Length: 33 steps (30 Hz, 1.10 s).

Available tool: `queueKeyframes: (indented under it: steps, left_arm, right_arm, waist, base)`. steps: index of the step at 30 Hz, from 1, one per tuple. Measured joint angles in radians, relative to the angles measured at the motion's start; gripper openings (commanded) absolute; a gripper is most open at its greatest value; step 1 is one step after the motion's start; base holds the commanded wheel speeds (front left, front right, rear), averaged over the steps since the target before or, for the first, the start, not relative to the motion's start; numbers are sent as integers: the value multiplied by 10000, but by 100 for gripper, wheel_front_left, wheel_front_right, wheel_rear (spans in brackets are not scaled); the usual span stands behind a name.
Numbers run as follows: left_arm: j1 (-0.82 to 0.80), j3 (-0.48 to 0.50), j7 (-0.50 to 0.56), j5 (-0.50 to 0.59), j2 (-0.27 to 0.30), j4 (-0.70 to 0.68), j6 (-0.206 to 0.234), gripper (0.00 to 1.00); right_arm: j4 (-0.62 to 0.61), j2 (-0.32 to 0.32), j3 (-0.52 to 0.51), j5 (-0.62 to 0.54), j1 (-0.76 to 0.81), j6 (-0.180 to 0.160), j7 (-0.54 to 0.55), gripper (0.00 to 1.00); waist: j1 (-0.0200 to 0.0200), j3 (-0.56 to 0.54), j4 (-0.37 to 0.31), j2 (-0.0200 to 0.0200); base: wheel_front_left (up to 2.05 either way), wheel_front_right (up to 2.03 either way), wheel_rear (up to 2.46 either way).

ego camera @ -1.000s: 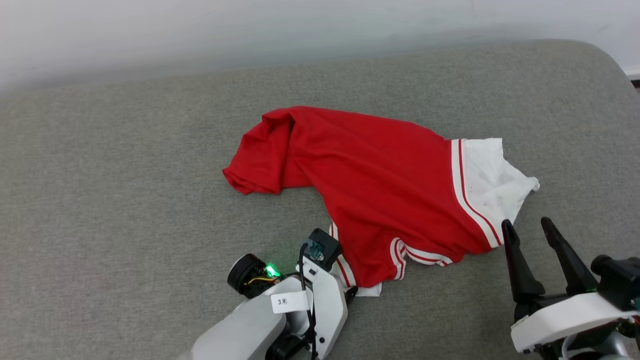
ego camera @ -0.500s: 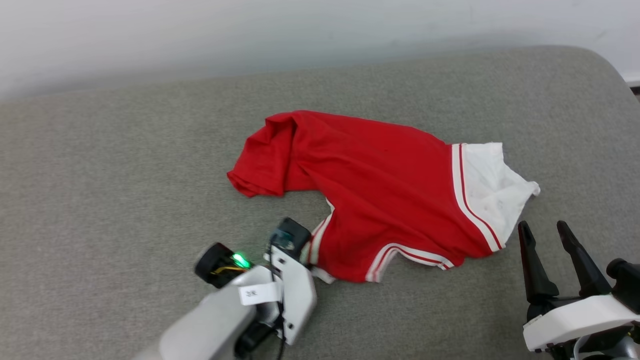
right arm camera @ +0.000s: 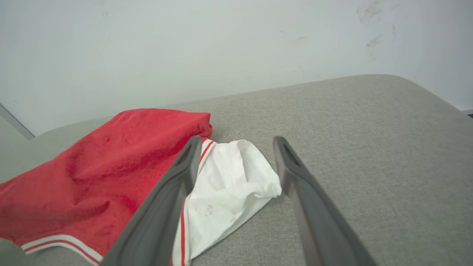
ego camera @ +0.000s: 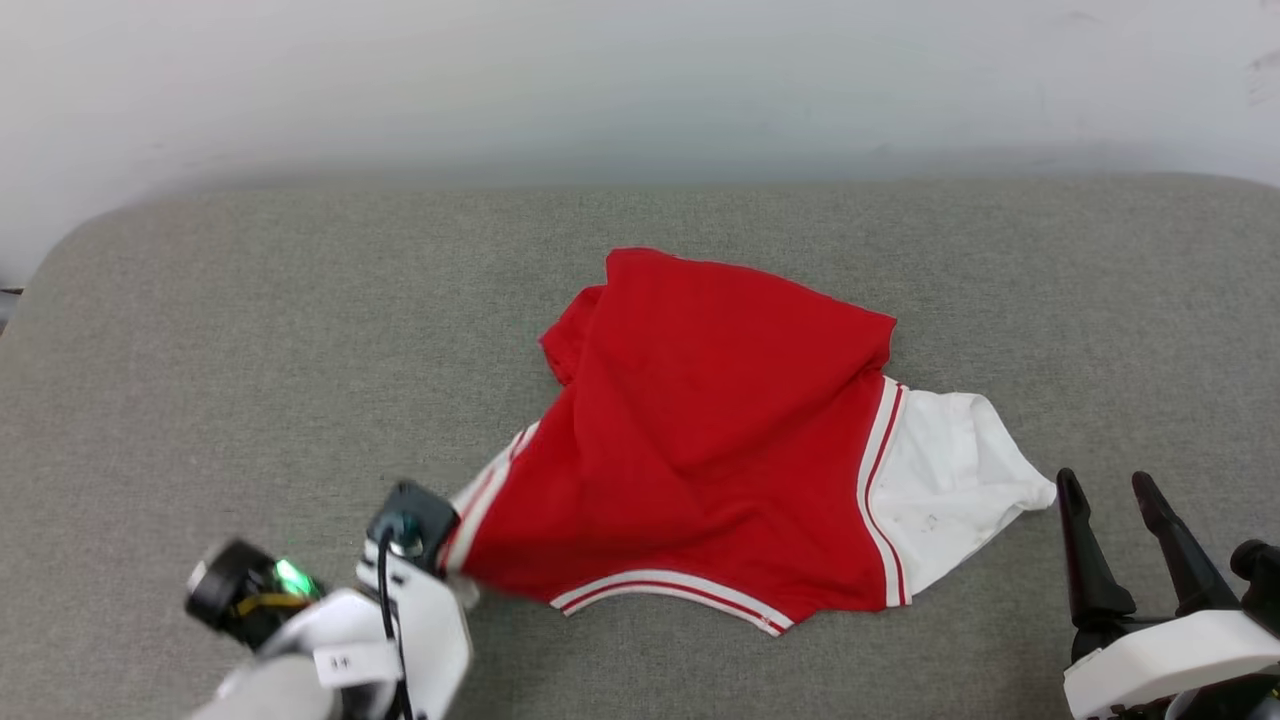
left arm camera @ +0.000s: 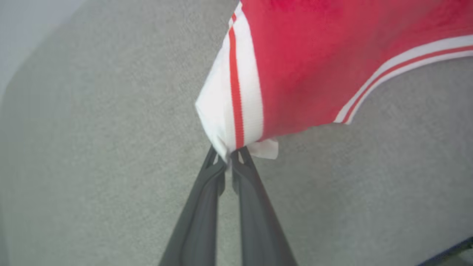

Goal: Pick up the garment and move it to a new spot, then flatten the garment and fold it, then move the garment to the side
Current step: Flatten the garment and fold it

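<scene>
My right gripper needs to take hold of the white sleeve's cuff edge (ego camera: 1039, 492) next to grip the garment. That edge puckers up in a fold, while the red body (ego camera: 708, 444) lies slack.
The garment (ego camera: 700, 440) is a bright red shirt with white, red-striped sleeves, lying rumpled in the middle of the grey cushioned surface (ego camera: 250, 350). My left gripper (left arm camera: 229, 157) is shut on the garment's (left arm camera: 314, 66) white striped sleeve edge; in the head view this gripper (ego camera: 450, 560) is at the lower left, at the shirt's near left corner. My right gripper (ego camera: 1110, 490) stands open at the lower right, just beside the white sleeve (ego camera: 950, 490) and not touching it. In the right wrist view its fingers (right arm camera: 177, 184) frame that sleeve (right arm camera: 229, 184).
A pale wall (ego camera: 640, 80) rises behind the grey surface. The surface's rounded left end (ego camera: 60, 260) is in view. Bare grey fabric stretches to the left, behind and to the right of the shirt.
My left gripper closed on the sleeve edge and pulled it toward the lower left, stretching the shirt out. The head camera shifted. My right gripper stayed open.
</scene>
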Motion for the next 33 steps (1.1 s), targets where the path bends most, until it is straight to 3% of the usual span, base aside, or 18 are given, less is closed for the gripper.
queueKeyframes:
  steps: [4, 10, 11, 12, 23, 33]
  left_arm:
    - [1104, -40, -334, -663, -491, 188, 382, 0]
    - [1920, 82, -1381, -1388, -1607, 1208, 512, 0]
    - [1985, 134, -1582, -1444, -1758, 1329, 575, 64]
    - [2051, 242, -1818, -1486, -1887, 1457, 633, 100]
    - [2773, 1475, -4702, -1730, -2481, 1154, 1302, 100]
    - [3169, 2763, -6403, -1960, -2307, 234, 1776, 100]
  right_arm:
    - [-46, 0, -42, -4, -1, 0, 69, 100]
    - [-180, 0, -176, -134, -3, 0, 276, 100]
    - [-203, -2, -196, -138, -5, 0, 320, 100]
    - [-222, 0, -207, -159, -3, 0, 347, 100]
    - [-408, 0, -424, -320, 376, 0, 761, 100]
    - [-577, -2, -570, -307, 588, 0, 1218, 100]
  waist:
    - [0, 69, 17, 0]
    - [0, -5, 38, 0]
    - [0, -41, 44, 0]
    - [0, -89, 49, 0]
    - [-1, -990, 107, 0]
    - [-1, -1353, 168, 0]
  base:
    - [0, 0, 0]
    - [0, 0, 0]
    - [0, 0, 0]
    - [0, 0, 0]
    - [0, 0, 0]
    - [0, 0, 0]
